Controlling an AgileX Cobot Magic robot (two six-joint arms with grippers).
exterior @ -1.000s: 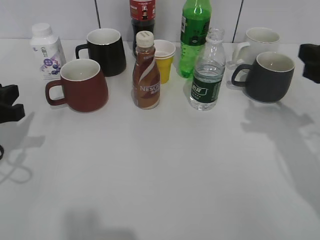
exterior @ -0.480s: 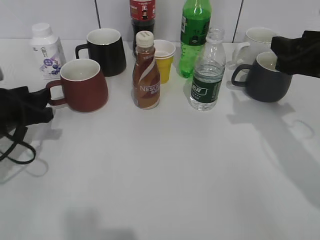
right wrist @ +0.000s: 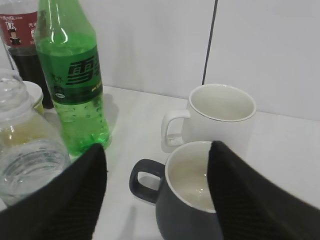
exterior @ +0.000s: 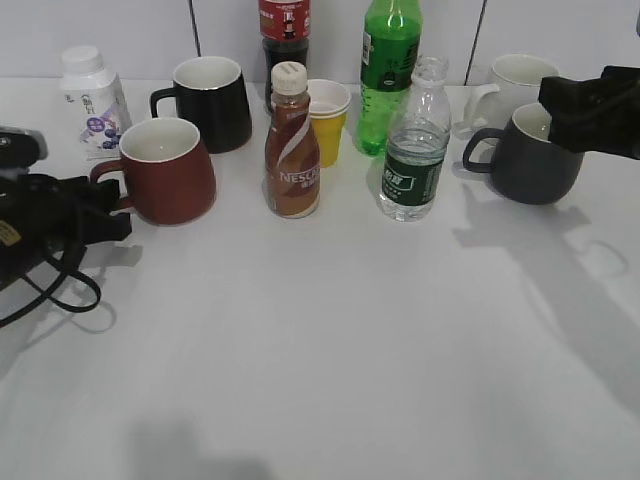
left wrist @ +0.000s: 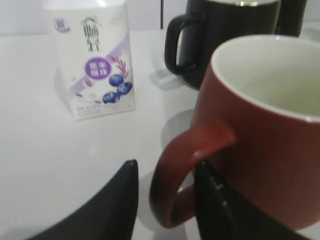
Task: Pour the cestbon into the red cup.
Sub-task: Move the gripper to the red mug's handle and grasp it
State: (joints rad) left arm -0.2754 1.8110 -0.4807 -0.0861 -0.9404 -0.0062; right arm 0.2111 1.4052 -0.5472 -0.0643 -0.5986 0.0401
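Note:
I will grab the red cup (exterior: 170,172) next by its narrow handle with my left gripper, because the cup's round body is wider than my open fingers.
The red cup (exterior: 170,172) stands upright at the left, with its handle pointing left. It fills the right of the left wrist view (left wrist: 270,130). My left gripper (exterior: 105,215) is open at the height of the cup's handle, its jaws (left wrist: 167,164) on either side of the handle, one finger inside the loop. The cestbon (exterior: 413,150), a clear bottle with a dark green label, stands upright right of centre. It shows at the left edge of the right wrist view (right wrist: 25,145). My right gripper (exterior: 590,105) is open and empty (right wrist: 155,150), above the dark grey mug and to the right of the cestbon.
A brown Nescafe bottle (exterior: 292,150) stands between cup and cestbon. Behind are a black mug (exterior: 212,100), a yellow paper cup (exterior: 327,120), a green bottle (exterior: 388,70), a cola bottle (exterior: 284,30) and a white yoghurt bottle (exterior: 92,100). A dark grey mug (exterior: 530,150) and a white mug (exterior: 515,80) stand at the right.
My left gripper has moved right, up to the red cup's handle. My right gripper came in from the right edge over the dark grey mug, then held almost still.

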